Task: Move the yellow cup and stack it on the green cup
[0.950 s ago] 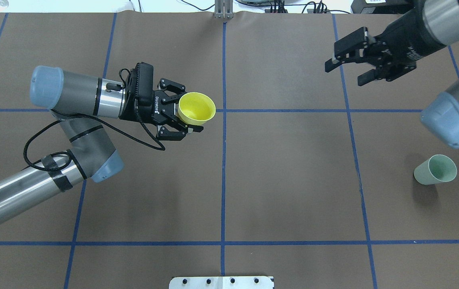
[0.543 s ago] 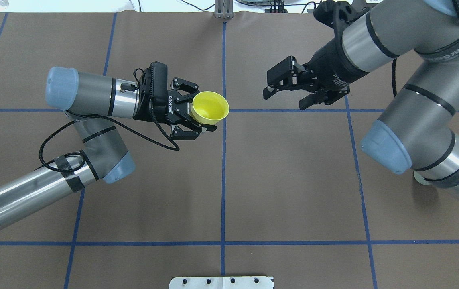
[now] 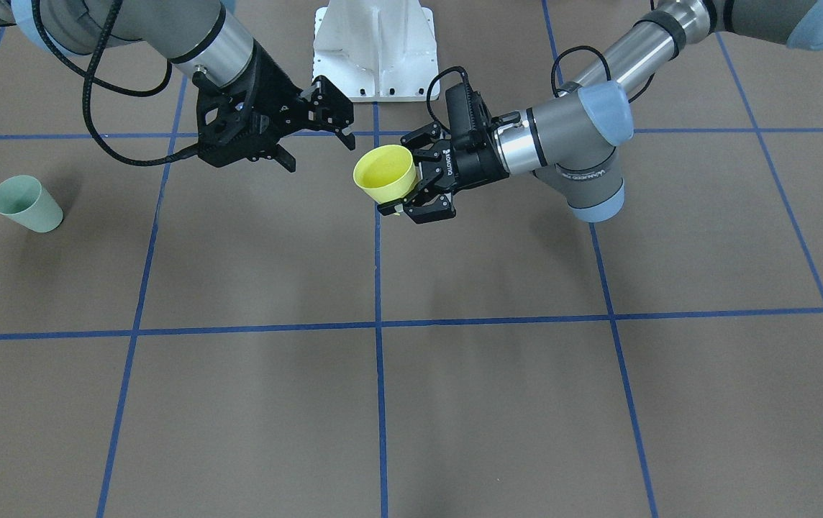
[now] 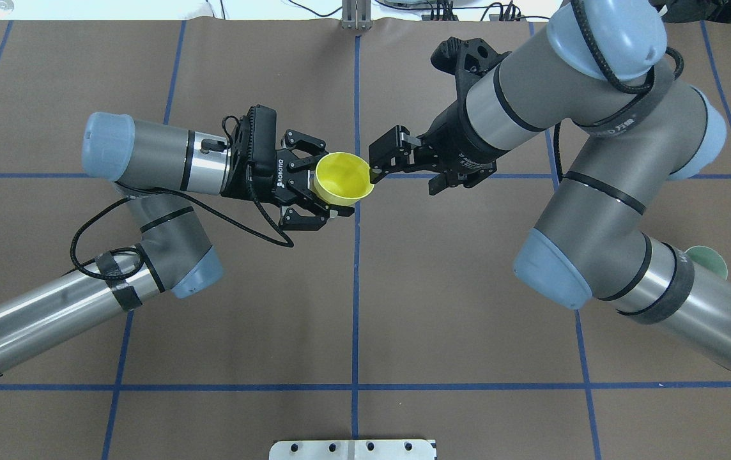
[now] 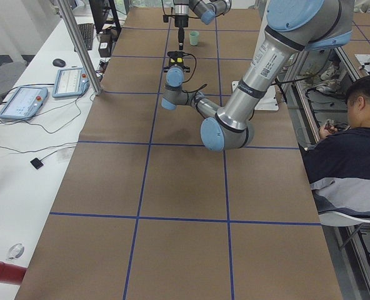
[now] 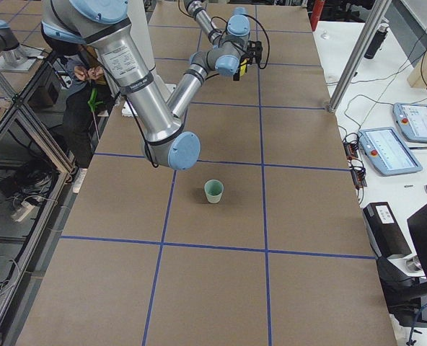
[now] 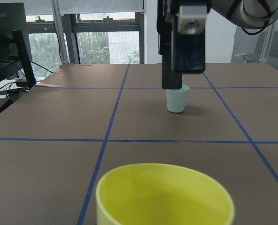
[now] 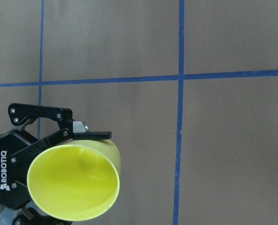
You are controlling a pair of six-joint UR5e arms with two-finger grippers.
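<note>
The right gripper grabs the yellow cup by its rim [image 3: 362,162] next, to stack the yellow cup on the green cup.
My left gripper [image 4: 330,182] is shut on the bright yellow cup [image 4: 343,179] and holds it above the table near the centre line, rim tilted toward the right arm. The cup also shows in the front view [image 3: 385,175], the left wrist view [image 7: 165,197] and the right wrist view [image 8: 73,183]. My right gripper [image 4: 402,181] is open and empty, its fingers just right of the cup's rim, apart from it. The pale mint-green cup [image 3: 26,203] stands upright far on the right side; in the overhead view [image 4: 710,260] the right arm hides most of it.
The robot's white base plate [image 3: 372,43] sits at the table's near edge. Blue tape lines grid the brown table [image 4: 353,319]. A seated operator [image 5: 347,137] is beside the table. Teach pendants [image 6: 386,148] lie on a side bench.
The right arm has swung left across the table until its open gripper is beside the yellow cup, and it now covers the green cup. The left gripper has carried the cup slightly right.
</note>
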